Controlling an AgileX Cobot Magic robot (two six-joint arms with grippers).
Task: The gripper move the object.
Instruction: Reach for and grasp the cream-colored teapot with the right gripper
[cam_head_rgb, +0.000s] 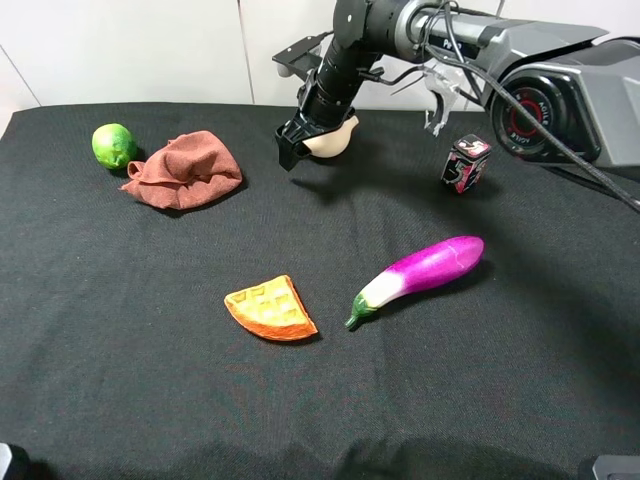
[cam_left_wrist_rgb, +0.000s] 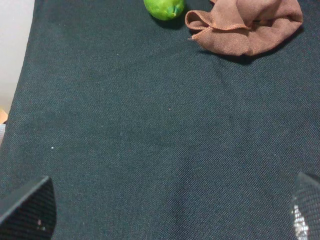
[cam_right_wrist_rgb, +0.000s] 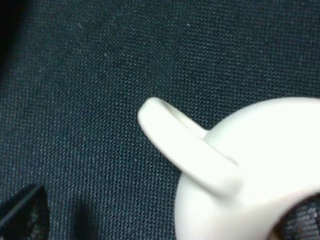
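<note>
I need to move the cream-white cup next, so I should grab it by its rim (cam_right_wrist_rgb: 276, 214) with my right gripper. That keeps the cup's loop handle (cam_right_wrist_rgb: 186, 146) free.
The cream-white teapot (cam_head_rgb: 331, 139) is at the back middle of the black cloth, right beside my right gripper (cam_head_rgb: 291, 150), whose arm reaches in from the right. In the right wrist view the teapot (cam_right_wrist_rgb: 260, 165) fills the lower right, blurred and very near, with its loop handle (cam_right_wrist_rgb: 185, 145) sticking out. One black finger (cam_right_wrist_rgb: 22, 212) stands far off the pot and the other finger (cam_right_wrist_rgb: 306, 216) is at its rim, so the jaws are spread wide. I cannot tell if the pot rests on the cloth. My left gripper (cam_left_wrist_rgb: 160, 217) is open and empty over bare cloth.
A green lime (cam_head_rgb: 113, 145) and a crumpled brown cloth (cam_head_rgb: 185, 170) lie at the back left, also in the left wrist view. A waffle piece (cam_head_rgb: 271, 309) and a purple eggplant (cam_head_rgb: 420, 276) lie mid-table. A small patterned cube (cam_head_rgb: 465, 163) stands at the back right.
</note>
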